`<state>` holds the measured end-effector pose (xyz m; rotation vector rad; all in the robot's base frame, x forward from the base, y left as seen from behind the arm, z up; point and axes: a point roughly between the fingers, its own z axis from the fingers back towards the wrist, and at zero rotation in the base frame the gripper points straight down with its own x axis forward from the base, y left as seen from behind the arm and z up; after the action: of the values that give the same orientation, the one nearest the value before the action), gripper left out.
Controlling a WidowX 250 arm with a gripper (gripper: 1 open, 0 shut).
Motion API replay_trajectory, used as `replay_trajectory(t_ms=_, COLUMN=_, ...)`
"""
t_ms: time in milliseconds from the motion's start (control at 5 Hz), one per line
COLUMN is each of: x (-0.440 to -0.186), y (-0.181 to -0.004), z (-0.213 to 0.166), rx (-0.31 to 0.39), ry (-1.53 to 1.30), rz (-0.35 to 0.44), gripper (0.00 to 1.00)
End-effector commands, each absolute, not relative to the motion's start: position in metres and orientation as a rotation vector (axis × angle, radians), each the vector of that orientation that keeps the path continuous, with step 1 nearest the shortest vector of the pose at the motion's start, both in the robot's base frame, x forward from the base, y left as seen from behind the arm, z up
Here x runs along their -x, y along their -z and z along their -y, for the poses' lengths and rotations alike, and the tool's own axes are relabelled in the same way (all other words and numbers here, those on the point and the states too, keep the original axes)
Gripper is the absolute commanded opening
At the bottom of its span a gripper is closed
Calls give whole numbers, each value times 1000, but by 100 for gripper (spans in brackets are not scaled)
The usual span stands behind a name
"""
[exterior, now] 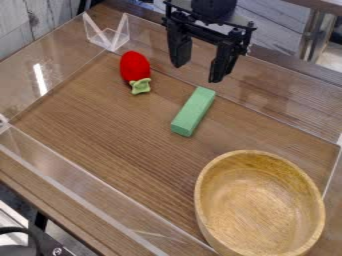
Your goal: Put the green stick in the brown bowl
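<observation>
My gripper needs to pick up the green stick (194, 110) by its long edges next, so it can put the stick in the brown bowl.
The green stick (194, 110), a flat light-green block, lies on the wooden table surface near the middle, angled slightly. Above and behind it hangs my black gripper (199, 58), pointing down with its two fingers spread open and nothing between them. The brown bowl (214, 200), a large round wooden bowl with a thick rim, sits at the lower right, with nothing visible inside it.
A red strawberry-like toy (134, 68) with a green leafy end lies left of the stick. Clear plastic walls (54, 150) enclose the wooden table, and a transparent stand (104, 35) sits at the back left.
</observation>
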<state>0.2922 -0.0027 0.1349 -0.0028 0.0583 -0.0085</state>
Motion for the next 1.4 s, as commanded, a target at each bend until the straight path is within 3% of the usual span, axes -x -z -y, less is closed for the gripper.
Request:
replay_trajectory(t_ms=0, x=-297, y=-115, z=0, rx=3, ry=25, rz=-72, gripper=100)
replay_trajectory(t_ms=400, x=-303, y=-52, z=-24, rx=10, ry=61, rz=-78, gripper=100)
replay_trajectory(t_ms=600, x=-309, y=-41, z=-22, rx=18, ry=9, rz=-72, gripper=100)
replay_trajectory(t_ms=800, x=-314, y=-37, z=-20, rx=19, ry=-41, rz=-68, gripper=0)
replay_trajectory(t_ms=1200, x=-308, y=-32, z=-20, rx=14, ry=14, rz=-60, gripper=0)
